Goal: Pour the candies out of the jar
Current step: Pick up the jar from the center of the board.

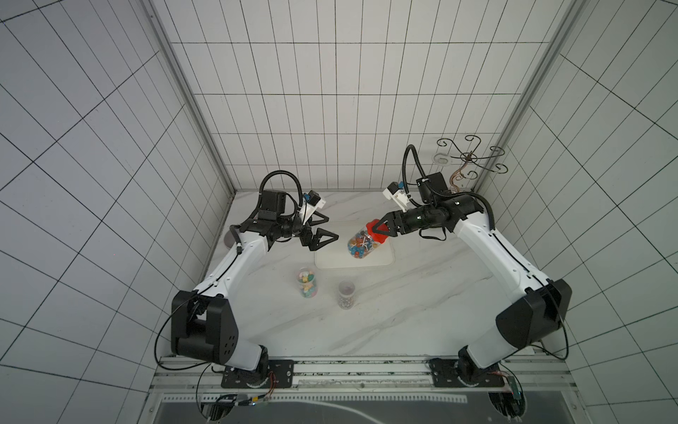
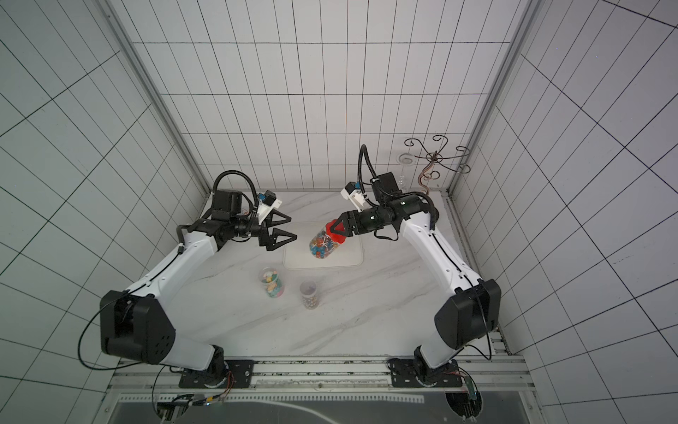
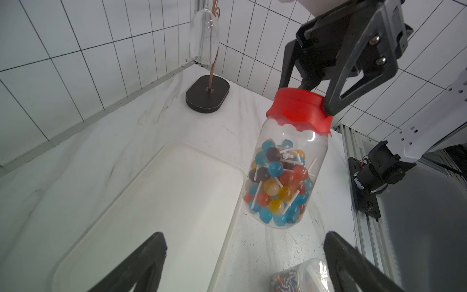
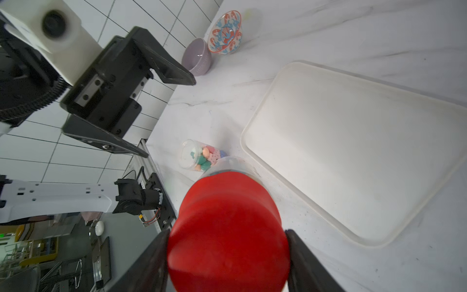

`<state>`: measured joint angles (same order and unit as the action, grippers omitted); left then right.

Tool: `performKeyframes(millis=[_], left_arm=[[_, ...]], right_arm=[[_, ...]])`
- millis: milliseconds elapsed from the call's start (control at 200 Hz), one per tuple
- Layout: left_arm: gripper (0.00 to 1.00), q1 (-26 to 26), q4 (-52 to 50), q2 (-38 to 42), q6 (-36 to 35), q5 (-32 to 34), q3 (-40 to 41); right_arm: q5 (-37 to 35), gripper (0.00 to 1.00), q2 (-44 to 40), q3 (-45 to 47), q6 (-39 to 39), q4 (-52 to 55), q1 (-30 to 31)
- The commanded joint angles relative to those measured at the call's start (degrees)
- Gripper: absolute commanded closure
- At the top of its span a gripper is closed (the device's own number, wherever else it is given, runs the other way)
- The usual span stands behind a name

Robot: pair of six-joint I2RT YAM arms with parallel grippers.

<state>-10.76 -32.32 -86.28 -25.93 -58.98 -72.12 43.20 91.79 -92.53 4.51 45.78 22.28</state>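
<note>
Before I can pour the candies out, my left gripper should next grab the jar's clear lower body. That leaves the red lid [image 1: 377,230] free to unscrew.
A clear jar [image 1: 361,246] [image 2: 323,245] [image 3: 290,141] with a red lid [image 1: 377,230] [image 3: 298,108] [image 4: 227,202] hangs tilted above the right part of the white tray [image 1: 330,261] [image 2: 352,257]. The candies [image 3: 278,184], round blue, orange, yellow and brown balls on thin white sticks, fill most of the jar. My right gripper [image 1: 382,230] [image 2: 339,230] [image 4: 227,242] is shut on the lid, one finger on each side. My left gripper [image 1: 332,227] [image 2: 293,228] [image 3: 245,240] stands open to the left of the jar, apart from it and holding nothing.
Two small clear jars [image 1: 307,282] [image 1: 346,293] of other sweets stand in front of the tray [image 3: 164,202] [image 4: 353,151]. A wire glass stand [image 1: 469,158] with a hanging wine glass [image 3: 204,38] fills the back right corner. Two bowls [image 4: 197,57] [image 4: 225,32] sit at the far left.
</note>
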Motion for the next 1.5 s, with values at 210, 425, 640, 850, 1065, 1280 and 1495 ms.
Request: performKeyframes(millis=[210, 425, 640, 850, 1065, 1280, 1495], left_arm=[[0.03, -3.95, -13.91, -3.89, -12.83, -2.22, -4.44], [0.03, -4.27, -13.83, -2.86, -12.83, -3.27, -4.3], [0.03, -4.3, -13.08, -4.26, -12.04, -2.89, -4.57], [0.03, -4.35, -10.14, -5.0, -9.85, -2.29, -3.93], [0.03, -4.35, -7.2, -4.37, -7.6, -1.93, -3.14], [0.21, -4.35, -7.13, -3.52, -7.48, -1.25, -2.64], [0.33, -4.35, -7.92, -2.54, -7.15, 0.26, -3.32]], right_arm=[[10.26, 0.73, 2.1, -7.63, 0.67, -5.67, 1.4], [10.54, 0.73, 4.95, -9.66, 1.82, -7.27, 3.16], [11.7, 0.74, 6.56, -11.75, 3.28, -8.73, 4.66], [12.92, 0.76, 6.5, -11.91, 4.49, -10.16, 5.13], [12.8, 0.76, 7.02, -11.85, 4.54, -10.19, 5.72], [12.61, 0.76, 6.85, -11.93, 4.36, -10.26, 5.67], [11.73, 0.72, 6.81, -11.56, 3.58, -9.26, 5.42]])
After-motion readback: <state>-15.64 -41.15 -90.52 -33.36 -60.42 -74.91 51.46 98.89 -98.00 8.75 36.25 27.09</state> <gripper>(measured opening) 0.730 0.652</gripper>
